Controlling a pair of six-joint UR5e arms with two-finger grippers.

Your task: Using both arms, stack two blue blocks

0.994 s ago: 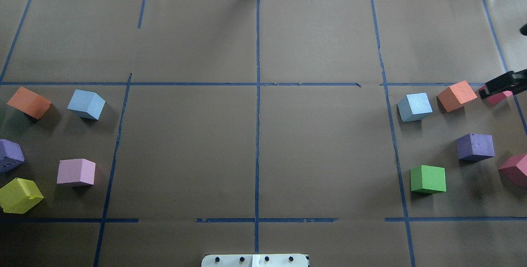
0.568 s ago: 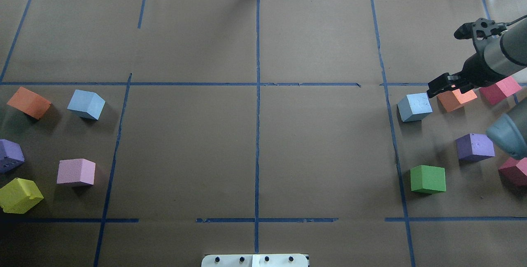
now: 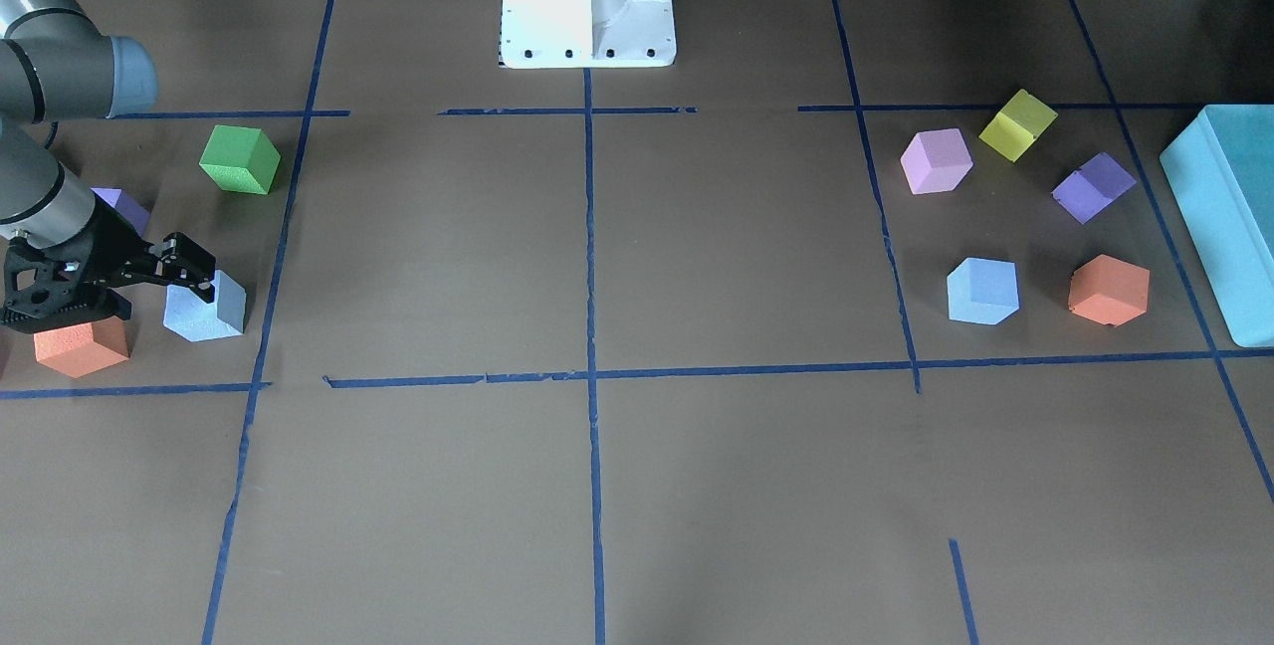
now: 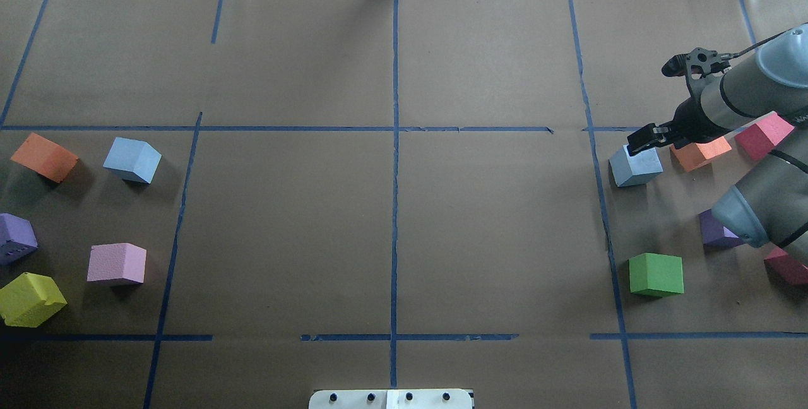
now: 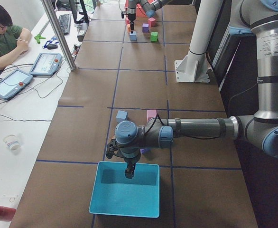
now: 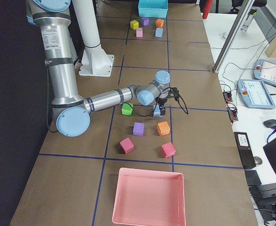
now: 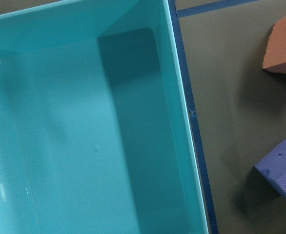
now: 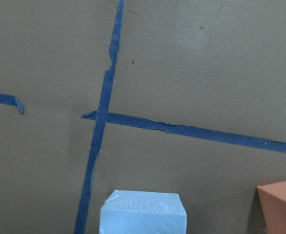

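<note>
The robot needs to stack the pale blue block, so its right gripper should next grab the block by its upper part (image 3: 223,297) (image 8: 143,204).
One blue block (image 4: 636,168) lies on the table's right side; it also shows in the front-facing view (image 3: 206,312) and at the bottom of the right wrist view (image 8: 143,214). My right gripper (image 4: 639,140) hovers over its far top edge, jaws open and empty (image 3: 196,272). The other blue block (image 4: 132,160) lies on the left side, untouched (image 3: 982,291). My left gripper (image 5: 128,173) shows only in the exterior left view, over the teal box (image 5: 125,199); I cannot tell whether it is open or shut.
An orange cube (image 4: 697,153), a red cube (image 4: 764,134), a purple cube (image 4: 716,232) and a green cube (image 4: 656,274) lie around the right blue block. Orange (image 4: 44,156), purple (image 4: 16,238), pink (image 4: 117,264) and yellow (image 4: 31,298) cubes lie at left. A pink tray (image 6: 147,197) stands beyond the right end.
My right arm has swung in from the right edge. Its gripper has moved left past the orange cube to above the right blue block.
</note>
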